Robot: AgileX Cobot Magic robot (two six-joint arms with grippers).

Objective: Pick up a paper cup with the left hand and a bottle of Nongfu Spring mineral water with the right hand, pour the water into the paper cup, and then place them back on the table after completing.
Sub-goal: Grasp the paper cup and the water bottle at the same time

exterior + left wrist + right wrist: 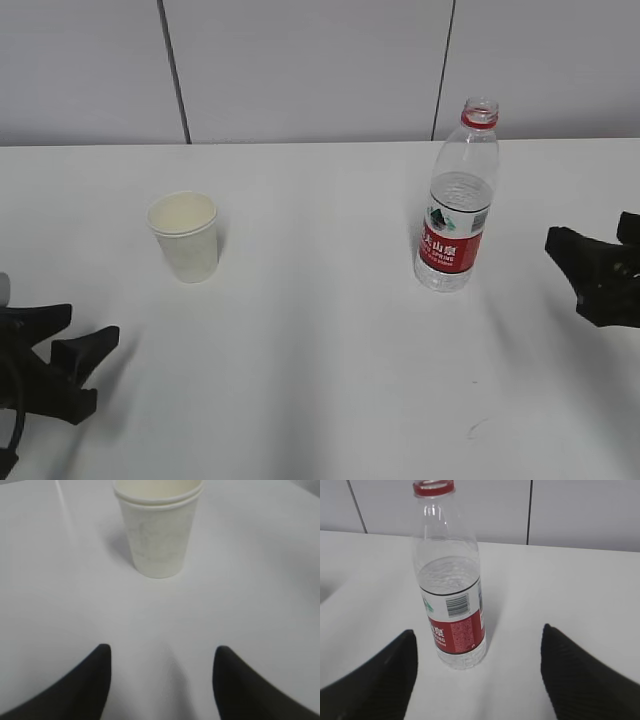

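Observation:
My left gripper grabs the cup around its lower part (pixel 194 258) next, since the cup flares wide at its rim (pixel 184 233) and narrows toward its base.
A white paper cup (pixel 183 235) stands upright on the white table (pixel 320 390), left of centre. It looks empty in the exterior view. A clear Nongfu Spring bottle (pixel 457 200) with a red label and no cap stands upright to the right, partly filled with clear water. My left gripper (pixel 90 325) is open and empty near the front left, apart from the cup. In the left wrist view the cup (pixel 159 530) stands ahead of the open gripper (pixel 162 650). My right gripper (pixel 575 265) is open and empty, right of the bottle. In the right wrist view the bottle (pixel 451 590) stands ahead of the gripper (pixel 478 630), nearer the left finger.
A grey panelled wall (pixel 300 60) runs behind the table's far edge. Bare tabletop lies between the cup and the bottle and in front of both.

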